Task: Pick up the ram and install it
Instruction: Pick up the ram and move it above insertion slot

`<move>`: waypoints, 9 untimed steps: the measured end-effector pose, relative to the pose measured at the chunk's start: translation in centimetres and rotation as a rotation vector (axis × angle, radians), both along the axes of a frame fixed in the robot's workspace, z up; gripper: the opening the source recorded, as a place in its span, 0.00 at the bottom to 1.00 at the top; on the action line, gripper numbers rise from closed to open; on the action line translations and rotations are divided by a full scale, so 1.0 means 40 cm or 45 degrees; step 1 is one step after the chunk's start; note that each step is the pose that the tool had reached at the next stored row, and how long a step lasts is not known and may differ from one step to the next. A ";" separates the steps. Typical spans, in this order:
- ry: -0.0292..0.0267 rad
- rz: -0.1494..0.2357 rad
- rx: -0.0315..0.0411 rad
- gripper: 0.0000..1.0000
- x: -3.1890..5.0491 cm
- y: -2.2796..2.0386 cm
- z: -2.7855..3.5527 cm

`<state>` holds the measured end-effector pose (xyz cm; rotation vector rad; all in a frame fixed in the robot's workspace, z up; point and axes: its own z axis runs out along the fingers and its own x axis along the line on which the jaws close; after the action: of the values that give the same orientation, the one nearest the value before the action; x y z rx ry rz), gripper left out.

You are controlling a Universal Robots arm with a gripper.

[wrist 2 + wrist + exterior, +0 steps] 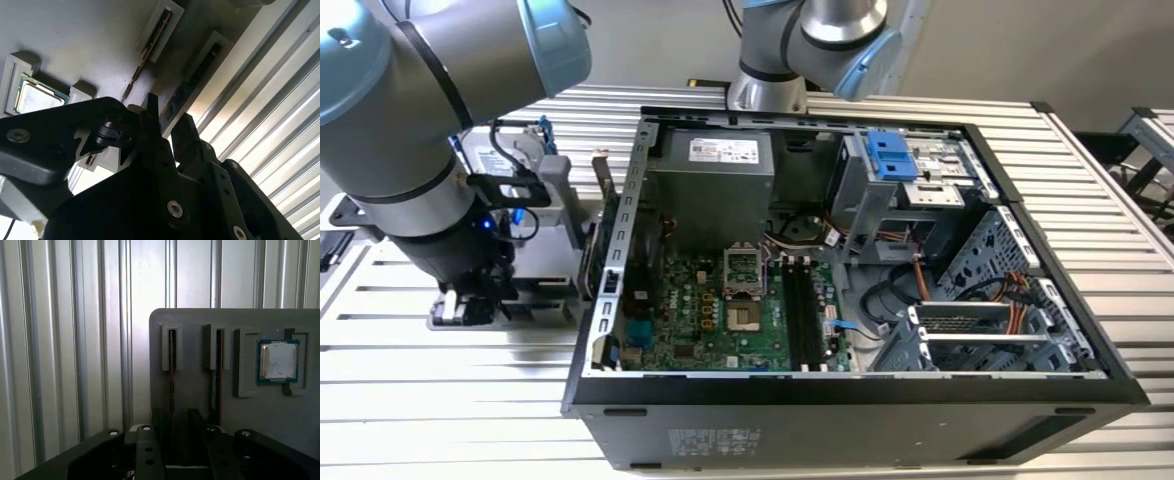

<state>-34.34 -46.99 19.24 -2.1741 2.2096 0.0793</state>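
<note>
The robot should install the ram in the motherboard, so its gripper should next grab the ram stick by its exposed top edge (171,395).
A ram stick (171,370) stands on edge in a slot of the grey holder (200,320), the slot farther from the silver processor chip (278,360). My gripper (177,427) hangs right over it, its two black fingers straddling the stick's near end with a gap showing, so it is open. In the second wrist view the same ram (176,97) runs in between the fingers of the gripper (169,127). A second stick (214,385) sits in the neighbouring slot. In the exterior view the gripper (464,300) is low, at the left of the computer case (854,395).
The open case shows the green motherboard (707,310) with long black slots (803,315). A silver drive in a blue frame (507,150) stands behind my arm. Another arm's base (774,85) rises beyond the case. The table (454,400) is ribbed metal.
</note>
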 end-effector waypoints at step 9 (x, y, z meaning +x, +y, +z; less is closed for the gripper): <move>0.0000 0.000 0.0000 0.00 0.000 0.000 -0.001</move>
<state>-34.34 -46.99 19.22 -2.1741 2.2095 0.0793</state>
